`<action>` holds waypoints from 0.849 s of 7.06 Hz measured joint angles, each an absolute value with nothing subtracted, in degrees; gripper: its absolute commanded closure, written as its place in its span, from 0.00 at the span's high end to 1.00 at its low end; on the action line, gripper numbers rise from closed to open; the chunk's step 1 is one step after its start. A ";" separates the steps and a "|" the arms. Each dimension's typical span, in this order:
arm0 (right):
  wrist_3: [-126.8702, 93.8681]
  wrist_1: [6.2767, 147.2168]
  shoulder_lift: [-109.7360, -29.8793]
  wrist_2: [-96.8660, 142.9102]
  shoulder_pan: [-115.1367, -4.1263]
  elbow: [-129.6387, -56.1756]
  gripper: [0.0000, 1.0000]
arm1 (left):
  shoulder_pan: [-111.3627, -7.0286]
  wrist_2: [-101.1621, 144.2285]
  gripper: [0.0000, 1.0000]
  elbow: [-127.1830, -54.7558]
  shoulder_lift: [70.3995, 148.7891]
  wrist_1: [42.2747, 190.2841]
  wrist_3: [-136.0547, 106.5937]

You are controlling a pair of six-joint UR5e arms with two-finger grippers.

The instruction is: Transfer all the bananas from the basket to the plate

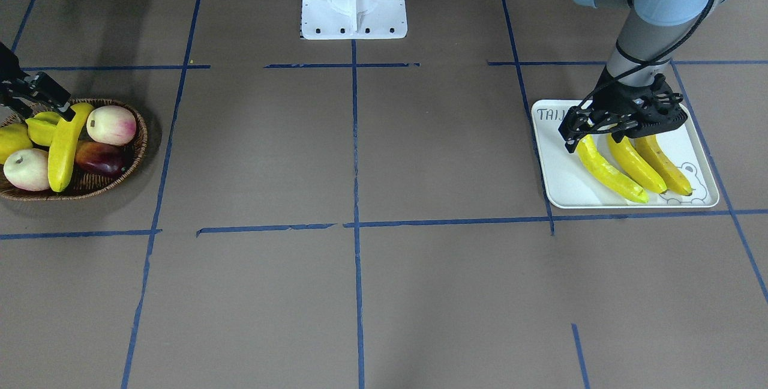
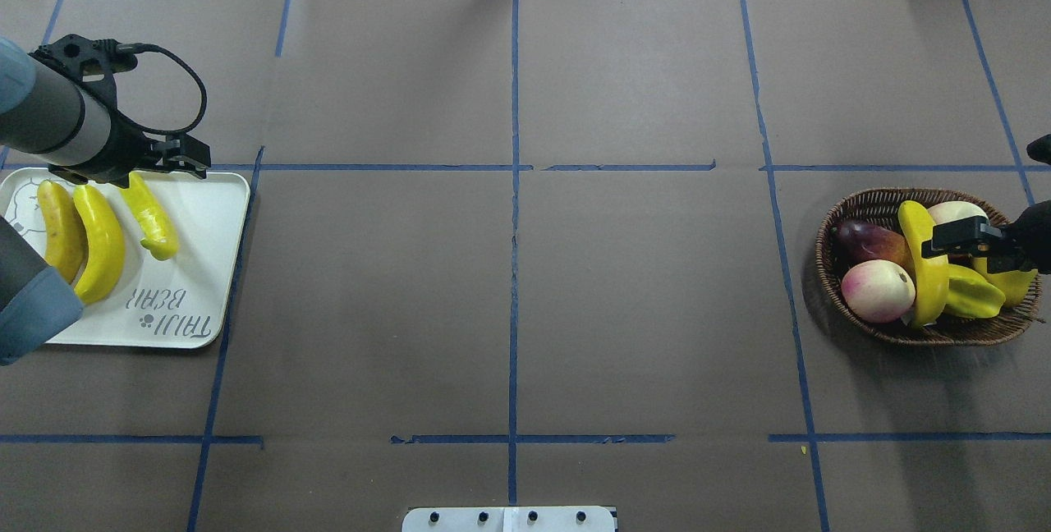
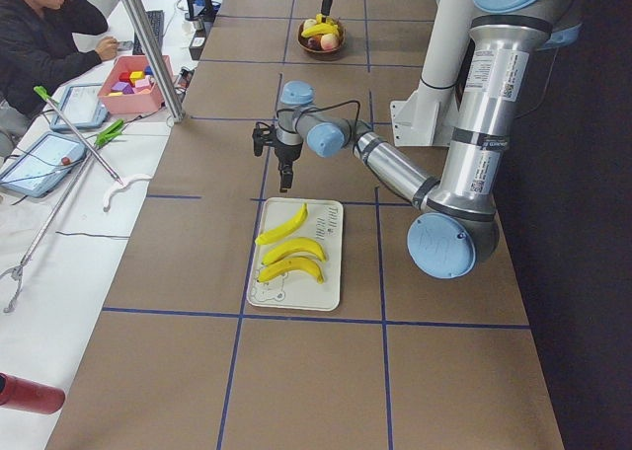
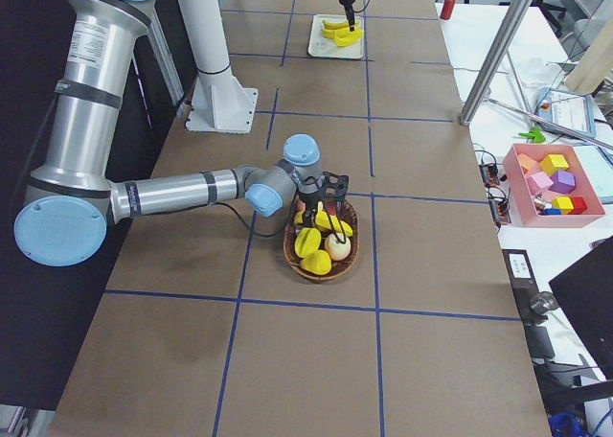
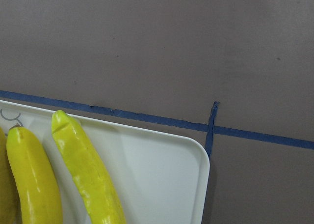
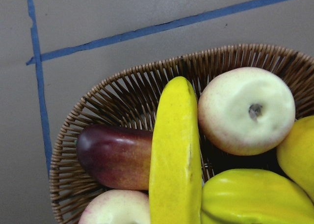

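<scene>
The robot's right gripper should next grip the yellow banana (image 1: 65,143) near the end closer to the robot's base, to transfer it onto the white plate (image 1: 576,188).
Three bananas (image 1: 636,164) lie side by side on the white plate (image 1: 576,188); the rightmost one in the front view is a deeper orange-yellow. They also show in the overhead view (image 2: 98,240) and the left wrist view (image 5: 88,170). My left gripper (image 1: 594,137) is open and empty just above their far ends. A fourth banana (image 1: 63,155) lies across the other fruit in the wicker basket (image 1: 90,188), and fills the middle of the right wrist view (image 6: 174,155). My right gripper (image 2: 956,240) is open just above this banana, one fingertip over its upper part.
The basket also holds a starfruit (image 1: 42,128), two pale peaches (image 1: 111,125), a dark mango (image 1: 99,158) and a lemon (image 1: 12,143). The robot's white base (image 1: 354,11) stands at the table's back edge. A side table with a pink box (image 3: 133,80) and an operator (image 3: 49,36) lie beyond.
</scene>
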State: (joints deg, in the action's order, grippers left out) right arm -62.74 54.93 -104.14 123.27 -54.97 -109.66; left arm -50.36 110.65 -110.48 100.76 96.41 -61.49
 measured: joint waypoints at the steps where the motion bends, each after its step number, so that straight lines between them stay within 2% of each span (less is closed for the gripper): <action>1: -63.91 54.99 -104.02 122.34 -53.31 -108.75 1.00 | -50.34 110.65 1.00 -110.48 100.84 96.42 -61.51; 2: -64.32 55.01 -104.02 121.80 -52.31 -107.75 0.71 | -50.33 110.68 1.00 -110.46 100.97 96.42 -61.70; 3: -64.45 55.02 -104.02 121.26 -51.59 -107.18 0.20 | -50.26 110.71 1.00 -110.45 101.23 96.40 -62.25; 4: -64.40 54.99 -103.97 120.95 -51.19 -106.99 0.02 | -50.23 110.73 1.00 -110.44 101.52 96.36 -62.77; 6: -63.82 54.80 -103.97 121.75 -51.19 -107.53 0.00 | -50.19 110.74 1.00 -110.40 101.74 96.33 -63.07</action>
State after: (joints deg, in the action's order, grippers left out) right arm -63.82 54.80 -103.97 121.75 -51.19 -107.53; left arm -50.19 110.74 -110.40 101.74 96.33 -63.07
